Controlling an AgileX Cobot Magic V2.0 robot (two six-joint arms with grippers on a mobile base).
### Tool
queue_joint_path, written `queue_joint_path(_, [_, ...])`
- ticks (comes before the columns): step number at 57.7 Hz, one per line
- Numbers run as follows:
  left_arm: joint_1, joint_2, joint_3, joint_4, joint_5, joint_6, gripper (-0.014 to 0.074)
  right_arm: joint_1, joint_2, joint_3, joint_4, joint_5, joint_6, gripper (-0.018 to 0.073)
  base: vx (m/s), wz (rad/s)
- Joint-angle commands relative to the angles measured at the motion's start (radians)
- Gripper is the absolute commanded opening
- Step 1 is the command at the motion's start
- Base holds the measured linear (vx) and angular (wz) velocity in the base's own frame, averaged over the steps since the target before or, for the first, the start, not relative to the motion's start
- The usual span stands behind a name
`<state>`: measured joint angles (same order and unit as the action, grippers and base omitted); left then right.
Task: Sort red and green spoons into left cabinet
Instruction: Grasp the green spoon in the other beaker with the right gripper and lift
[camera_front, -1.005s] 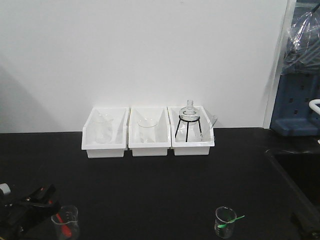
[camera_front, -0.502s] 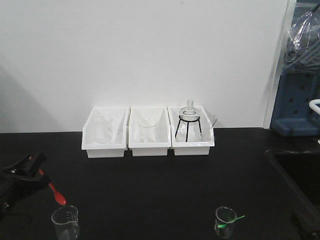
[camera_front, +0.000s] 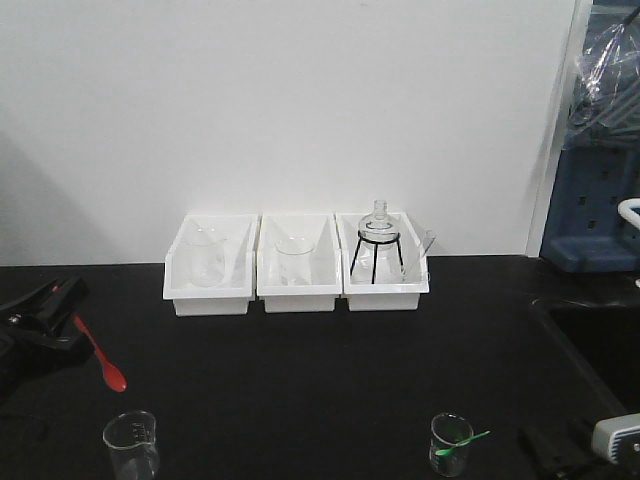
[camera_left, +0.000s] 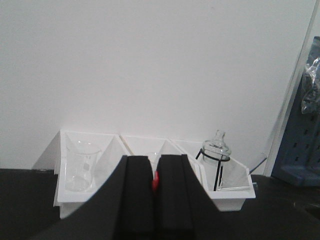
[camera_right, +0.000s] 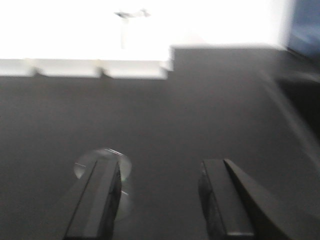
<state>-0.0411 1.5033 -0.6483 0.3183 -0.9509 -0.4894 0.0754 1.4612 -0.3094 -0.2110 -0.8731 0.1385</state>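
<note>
The green spoon (camera_front: 460, 441) needs to be sorted into the left cabinet, so the robot's right gripper should next take the spoon by its handle (camera_front: 475, 437).
My left gripper (camera_front: 60, 315) is shut on the red spoon (camera_front: 102, 358), which hangs down to the right above the black table at the far left. In the left wrist view the red spoon (camera_left: 155, 181) shows as a sliver between the closed pads of the gripper (camera_left: 155, 187). The green spoon (camera_front: 460, 441) leans in a small glass beaker (camera_front: 450, 445) at the front right. My right gripper (camera_front: 560, 452) enters at the bottom right, and is open and empty in its wrist view (camera_right: 160, 192). The left white bin (camera_front: 209, 264) holds a glass beaker (camera_front: 205, 257).
Three white bins stand in a row against the wall; the middle bin (camera_front: 297, 265) holds a beaker, and the right bin (camera_front: 383, 260) holds a flask on a black stand. An empty beaker (camera_front: 131, 443) stands at the front left. A sink edge (camera_front: 580, 340) lies to the right.
My left gripper has lifted the red spoon out of the front left beaker and raised it up and back. My right gripper has come into view at the bottom right.
</note>
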Motion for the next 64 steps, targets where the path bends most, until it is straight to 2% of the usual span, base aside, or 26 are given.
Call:
queue_joint_path(1, [-0.009,-0.037,-0.024,-0.016,-0.061,-0.009,-0.0006,-0.003,0.069,-0.025,-0.113,-0.245,0.019,0.0424,0.00,0.00])
queue_joint_path(11, [-0.009,-0.037,-0.024,-0.016,-0.061,-0.009,-0.0006,-0.003,0.218,-0.028,-0.127,-0.468,0.012,0.0424,0.00,0.00])
queue_joint_path(35, [-0.009,-0.037,-0.024,-0.016,-0.058,-0.009,-0.0006,-0.003,0.342,-0.178,-0.136,-0.438,-0.017,0.0424,0.00,0.00])
queue_joint_path(64, [-0.009,-0.037,-0.024,-0.016,-0.058,-0.008,-0.0006,-0.003,0.429,-0.237,-0.153,-0.432,-0.002,0.0424,0.00,0.00])
